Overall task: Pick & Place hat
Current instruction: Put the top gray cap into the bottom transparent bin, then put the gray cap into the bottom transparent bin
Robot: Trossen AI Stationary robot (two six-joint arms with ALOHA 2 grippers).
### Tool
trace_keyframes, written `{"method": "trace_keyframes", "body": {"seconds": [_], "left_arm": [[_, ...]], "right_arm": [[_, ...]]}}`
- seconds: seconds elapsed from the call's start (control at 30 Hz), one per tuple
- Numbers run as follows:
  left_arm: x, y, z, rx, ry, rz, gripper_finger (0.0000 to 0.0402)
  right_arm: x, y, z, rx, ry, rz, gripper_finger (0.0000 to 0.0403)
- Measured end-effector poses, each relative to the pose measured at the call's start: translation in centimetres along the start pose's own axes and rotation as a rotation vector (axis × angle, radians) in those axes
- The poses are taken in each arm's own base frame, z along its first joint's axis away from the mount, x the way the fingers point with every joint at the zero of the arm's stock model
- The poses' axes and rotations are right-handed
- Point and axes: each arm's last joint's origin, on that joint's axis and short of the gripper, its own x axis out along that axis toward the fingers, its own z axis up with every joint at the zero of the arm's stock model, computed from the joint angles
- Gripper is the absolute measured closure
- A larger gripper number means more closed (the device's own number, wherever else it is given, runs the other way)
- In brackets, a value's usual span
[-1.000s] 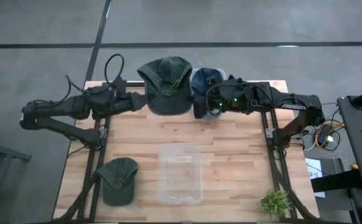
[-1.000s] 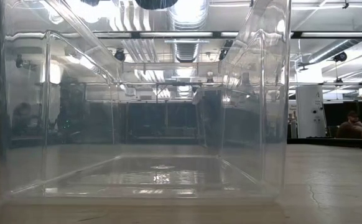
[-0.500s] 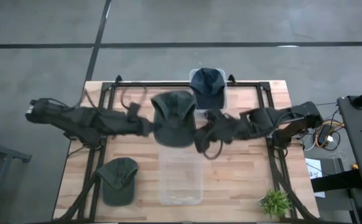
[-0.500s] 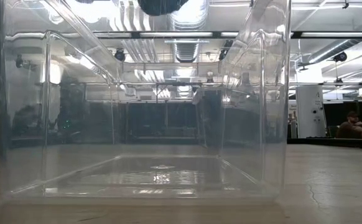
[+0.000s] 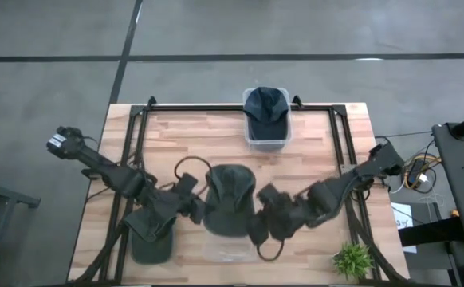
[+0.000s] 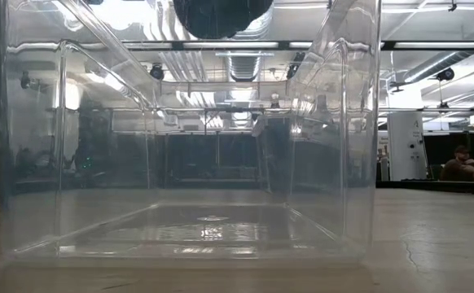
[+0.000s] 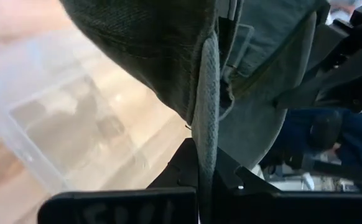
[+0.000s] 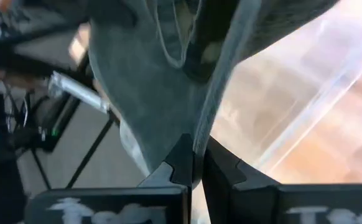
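Observation:
The bin's near end [image 5: 232, 250] lies uncovered beyond the cap's brim [image 5: 226, 224], so it is too early to release. My right gripper lowers the cap toward that end of the bin next.
A dark green cap [image 5: 230, 199] hangs between my two grippers above the clear plastic bin [image 5: 232, 253] at the table's near middle. Its underside shows at the top of the low view [image 6: 221, 15]. My left gripper [image 5: 196, 206] is shut on the cap's left edge and my right gripper [image 5: 257, 217] on its right edge. A second green cap [image 5: 151, 227] lies on the table at the near left. A dark blue cap [image 5: 265, 108] rests in a small clear container at the far middle. My left gripper pinches the cap's rim edge [image 7: 204, 134] between its two fingers, coming level from the table's left. The cap is lifted clear above the bin. My right gripper pinches the opposite rim edge [image 8: 213, 118] between its two fingers, coming level from the table's right, the cap hanging between both grippers.
The clear bin's walls [image 6: 25, 146] stand under the held cap. A small green plant [image 5: 351, 259] stands at the near right corner. Black frame rails [image 5: 136, 135] run along the table's left and right sides. Bare wood lies between the bin and the far container.
Both grippers have carried the green cap from the table's far edge toward the near edge, staying shut on its two sides. The cap now hangs over the clear bin and shows larger at the top of the low view. The blue cap on the far container has come fully into sight.

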Motion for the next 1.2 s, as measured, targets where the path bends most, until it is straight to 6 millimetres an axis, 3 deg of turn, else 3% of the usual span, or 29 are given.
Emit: {"method": "trace_keyframes", "body": {"seconds": [0.17,0.33,0.6,0.73,0.87,1.2], "left_arm": [[1.2,0.3,-1.5,-0.013,0.082,0.036,0.0398],[3.0,0.7,-3.1,-0.019,0.185,0.074,0.0398],[5.2,1.4,-5.0,-0.047,0.357,0.115,0.0391],[5.3,1.5,-5.2,-0.019,0.386,0.111,0.0370],[4.3,1.0,-4.3,0.037,0.361,0.066,0.0336],[2.9,1.1,-3.7,0.015,0.364,0.092,0.0238]], "right_arm": [[2.4,0.4,-2.5,0.013,0.098,-0.025,0.0390],[3.8,0.6,-3.4,0.039,0.152,-0.039,0.0390],[4.4,0.3,-2.8,0.077,0.216,-0.054,0.0390],[4.5,0.3,-2.6,0.084,0.222,-0.056,0.0381],[4.5,0.3,-2.5,0.087,0.221,-0.049,0.0327],[4.2,0.2,-2.2,0.107,0.251,-0.056,0.0131]]}}
